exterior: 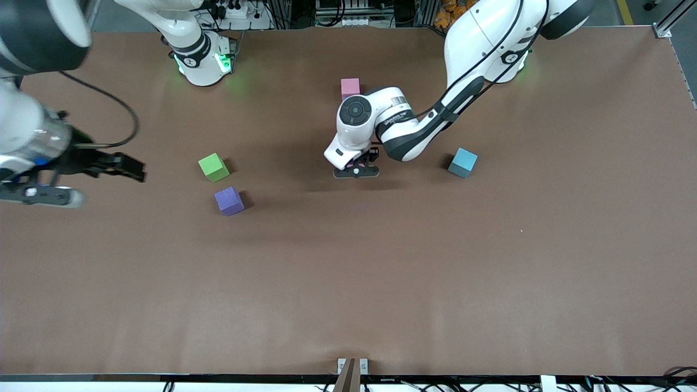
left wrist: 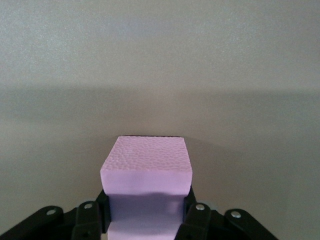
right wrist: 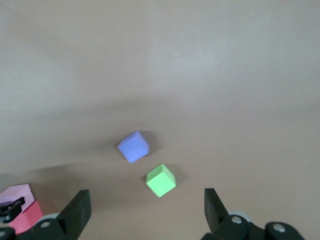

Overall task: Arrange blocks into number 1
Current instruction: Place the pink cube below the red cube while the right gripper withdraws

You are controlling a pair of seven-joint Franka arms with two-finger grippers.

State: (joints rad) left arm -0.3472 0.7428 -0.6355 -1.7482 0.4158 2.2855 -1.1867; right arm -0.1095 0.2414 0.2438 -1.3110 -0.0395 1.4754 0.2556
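Observation:
My left gripper should open now, because the pink block is low over the table in the left wrist view and would stand.
My left gripper is low over the middle of the table, shut on a pink block that its fingers squeeze from both sides. In the right wrist view this pink block shows right beside a red block; the left hand hides the red one in the front view. A second pink block lies nearer the robots' bases. The purple block lies toward the right arm's end. My right gripper hangs open and empty, off to that end.
A green cube sits beside the purple block, slightly farther from the front camera. A light blue cube rests toward the left arm's end, beside the left hand. The brown table stretches wide toward the front camera.

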